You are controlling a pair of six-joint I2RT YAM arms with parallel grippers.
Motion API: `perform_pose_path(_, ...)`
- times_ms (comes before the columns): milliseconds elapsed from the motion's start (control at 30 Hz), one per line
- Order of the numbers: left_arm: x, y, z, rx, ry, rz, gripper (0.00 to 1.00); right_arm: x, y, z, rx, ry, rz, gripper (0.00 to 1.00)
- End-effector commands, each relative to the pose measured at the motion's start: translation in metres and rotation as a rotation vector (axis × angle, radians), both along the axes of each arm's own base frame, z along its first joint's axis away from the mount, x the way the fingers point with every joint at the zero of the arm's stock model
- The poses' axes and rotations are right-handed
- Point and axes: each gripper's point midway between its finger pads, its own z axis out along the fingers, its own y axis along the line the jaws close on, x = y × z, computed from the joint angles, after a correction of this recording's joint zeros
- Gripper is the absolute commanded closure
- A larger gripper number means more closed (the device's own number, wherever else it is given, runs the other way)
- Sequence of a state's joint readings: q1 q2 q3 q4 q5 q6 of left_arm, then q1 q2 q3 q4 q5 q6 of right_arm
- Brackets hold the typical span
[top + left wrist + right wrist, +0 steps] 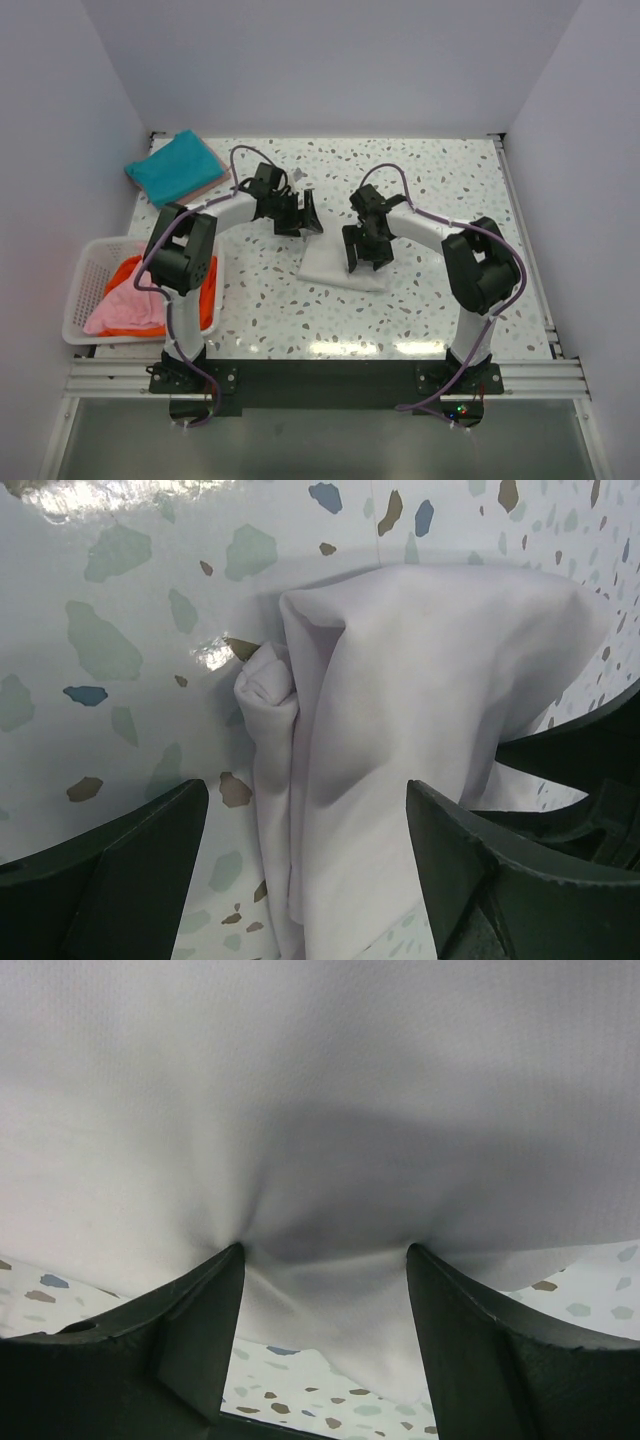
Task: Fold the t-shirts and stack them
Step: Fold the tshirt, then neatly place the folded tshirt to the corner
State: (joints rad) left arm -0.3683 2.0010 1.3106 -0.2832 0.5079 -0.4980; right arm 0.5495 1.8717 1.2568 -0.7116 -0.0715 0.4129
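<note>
My left gripper needs to move about 4 cm to the right and about 2 cm down to the fold at its bunched end (272, 687) first and then close on the fold, because the fingers stop short of it.
The white t-shirt (335, 268) lies folded in the middle of the table. My left gripper (300, 215) is open at its far left corner, with its spread fingers just short of a bunched fold of the white cloth (380, 730). My right gripper (366, 250) is open and its fingertips (225, 1270) press down into the white cloth (320, 1110). A teal t-shirt (172, 166) lies folded on a pink one at the far left corner. Pink (125, 308) and orange (205, 300) t-shirts lie in the basket.
The white lattice basket (88, 275) stands at the table's left edge beside my left arm's base. The speckled tabletop (450, 180) runs to white walls on three sides.
</note>
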Motion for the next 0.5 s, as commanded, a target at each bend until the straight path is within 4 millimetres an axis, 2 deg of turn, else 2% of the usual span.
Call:
perform_pose_path(0, 0.017, -0.004, -0.001, 0.001, -0.07, 0.034, 0.14, -0.006, 0.004, -0.008, 0.012, 0.006, 0.032, 0.31)
perform_pose_path(133, 0.02, -0.009, -0.004, -0.026, -0.081, 0.038, 0.14, -0.006, 0.004, -0.005, 0.016, -0.004, 0.037, 0.31)
perform_pose_path(467, 0.004, -0.028, -0.029, -0.019, -0.024, 0.01, 0.15, -0.002, 0.008, 0.0, 0.033, -0.02, 0.035, 0.31)
